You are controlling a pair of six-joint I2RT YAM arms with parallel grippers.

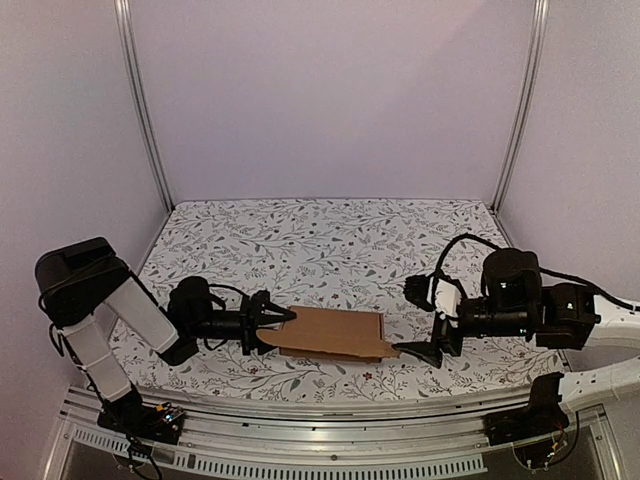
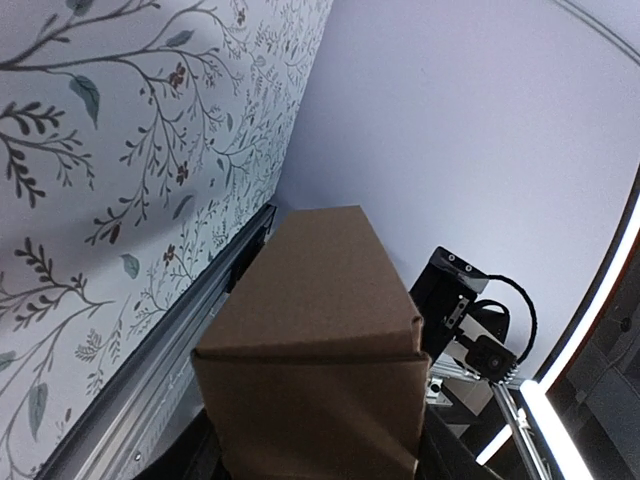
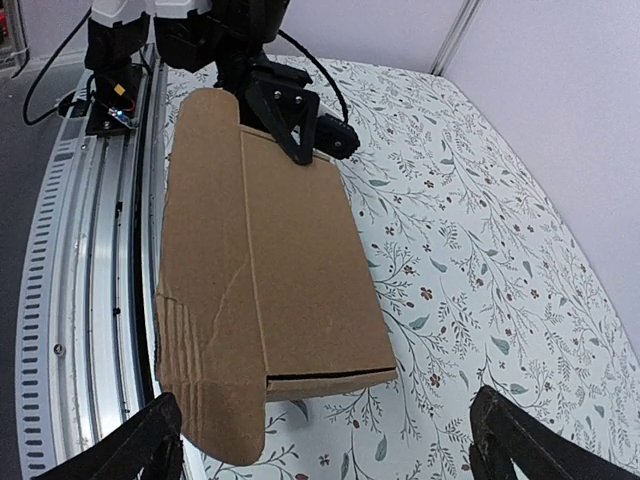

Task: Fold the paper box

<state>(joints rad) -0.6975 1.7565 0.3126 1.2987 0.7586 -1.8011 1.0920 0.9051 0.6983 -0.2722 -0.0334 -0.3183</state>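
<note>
The paper box (image 1: 330, 333) should next be gripped by my right gripper across its end opposite my left gripper. This keeps the box's creased flap free to fold.
The paper box (image 1: 330, 333) is a flattish brown cardboard oblong held up in the air above the table, near its front edge. My left gripper (image 1: 270, 322) is shut on its left end. In the left wrist view the paper box (image 2: 320, 330) fills the space between the dark jaws of the left gripper (image 2: 320, 455). My right gripper (image 1: 422, 320) stands wide open just off the box's right end, touching nothing. In the right wrist view the paper box (image 3: 290, 260) has a creased flap (image 3: 205, 340) sticking out along its rail side. The right gripper (image 3: 328, 425) is still short of the near end, and the left gripper (image 3: 295, 115) holds the far end.
A floral cloth (image 1: 330, 240) covers the table. An aluminium rail (image 1: 330, 415) runs along the front edge, close beside the box. White walls with metal posts (image 1: 145, 110) enclose the back and sides.
</note>
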